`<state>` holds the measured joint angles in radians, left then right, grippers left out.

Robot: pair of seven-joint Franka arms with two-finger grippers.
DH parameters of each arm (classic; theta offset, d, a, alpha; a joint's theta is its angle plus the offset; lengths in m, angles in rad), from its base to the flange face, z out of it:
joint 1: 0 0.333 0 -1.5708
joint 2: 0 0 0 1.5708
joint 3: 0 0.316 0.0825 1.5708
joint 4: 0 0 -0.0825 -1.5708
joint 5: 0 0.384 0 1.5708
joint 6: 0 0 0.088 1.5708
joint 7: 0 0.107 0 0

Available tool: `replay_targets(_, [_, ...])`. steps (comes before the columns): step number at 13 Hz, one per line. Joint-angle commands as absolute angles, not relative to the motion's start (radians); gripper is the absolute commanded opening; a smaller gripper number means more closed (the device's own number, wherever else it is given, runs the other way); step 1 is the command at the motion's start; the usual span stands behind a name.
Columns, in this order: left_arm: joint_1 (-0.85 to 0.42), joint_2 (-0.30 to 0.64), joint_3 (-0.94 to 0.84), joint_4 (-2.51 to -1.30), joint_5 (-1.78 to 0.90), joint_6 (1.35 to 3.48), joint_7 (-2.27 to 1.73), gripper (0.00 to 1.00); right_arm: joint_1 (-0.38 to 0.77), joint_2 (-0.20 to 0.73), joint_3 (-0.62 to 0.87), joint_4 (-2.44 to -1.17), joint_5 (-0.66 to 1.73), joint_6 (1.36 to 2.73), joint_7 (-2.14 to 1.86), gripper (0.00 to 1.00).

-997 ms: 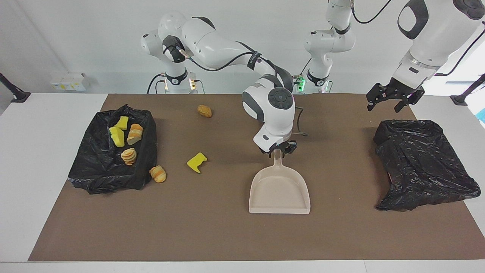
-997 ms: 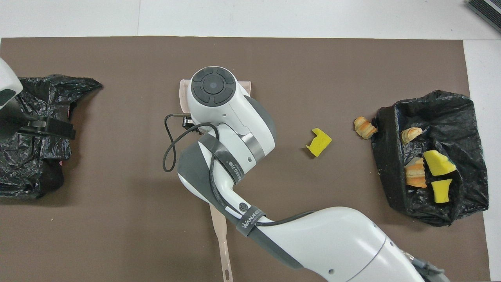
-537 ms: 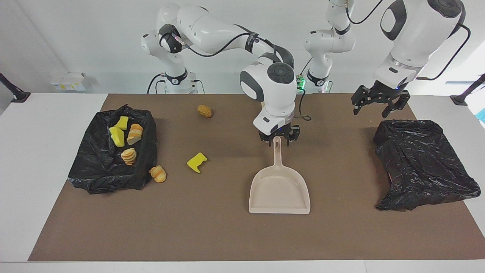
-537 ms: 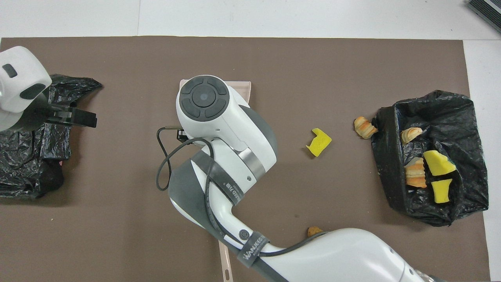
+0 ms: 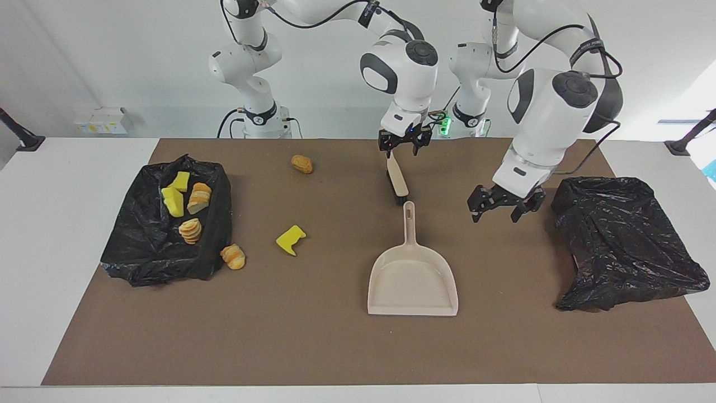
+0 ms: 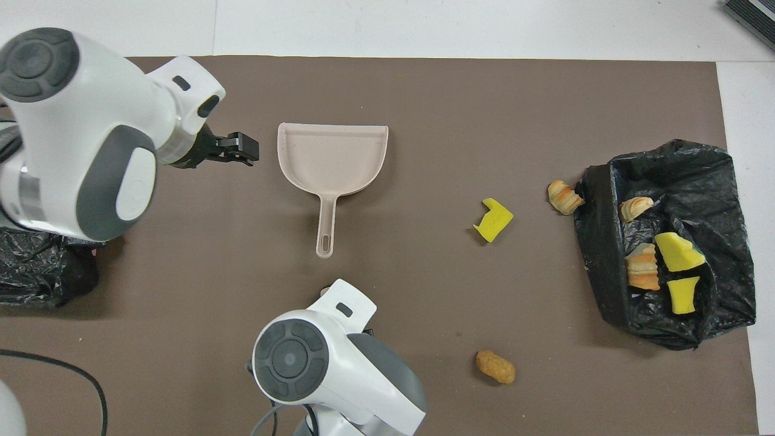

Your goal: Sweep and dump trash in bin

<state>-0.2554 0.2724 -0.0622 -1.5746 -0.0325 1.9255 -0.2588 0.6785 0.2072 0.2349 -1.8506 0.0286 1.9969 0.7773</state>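
My left gripper grabs the beige dustpan by its narrow handle [image 6: 326,228] next, since the broad scoop spreads much wider than my fingers.
The beige dustpan [image 5: 413,280] [image 6: 333,157] lies flat mid-mat, free, its handle toward the robots. My right gripper [image 5: 403,149] hangs open over the robots' end of a beige brush [image 5: 397,179] lying just robot-ward of that handle; contact is unclear, and its own hand hides both in the overhead view. My left gripper [image 5: 499,208] [image 6: 248,148] is open over the mat beside the dustpan. Loose trash: a yellow chunk [image 5: 291,239] [image 6: 493,219], a bread lump [image 5: 233,256] [image 6: 563,197] against the black-lined bin [image 5: 168,268] [image 6: 605,290], and a golden lump [image 5: 302,164] [image 6: 495,367]. Several pieces lie in the bin.
A crumpled black bag [image 5: 621,240] [image 6: 42,278] sits at the left arm's end of the brown mat. A black cable [image 6: 60,369] trails near the robots' edge there. White table surrounds the mat.
My right gripper let go of the dustpan handle, rose and drew back toward the robots over the brush. The left arm swung from above the black bag down toward the dustpan.
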Motion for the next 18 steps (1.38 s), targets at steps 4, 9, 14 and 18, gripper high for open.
replay_targets(4, [-0.396, 0.365, -0.049, -1.623, -0.015, 2.02, -0.353, 1.0, 0.706, 0.107, 0.233, -2.107, 0.13, 2.098, 0.686, 0.83])
replay_targets(9, [-0.491, 0.367, -0.051, -1.761, -0.028, 2.072, -0.384, 1.0, 0.747, 0.1, 0.238, -2.187, 0.198, 2.209, 0.686, 0.83])
replay_targets(14, [-0.488, 0.365, -0.051, -1.743, -0.037, 2.002, -0.383, 0.54, 0.749, 0.097, 0.238, -2.187, 0.198, 2.206, 0.695, 0.64])
replay_targets(18, [-0.482, 0.362, -0.051, -1.738, -0.035, 2.006, -0.373, 0.0, 0.747, 0.1, 0.238, -2.187, 0.199, 2.207, 0.686, 0.37])
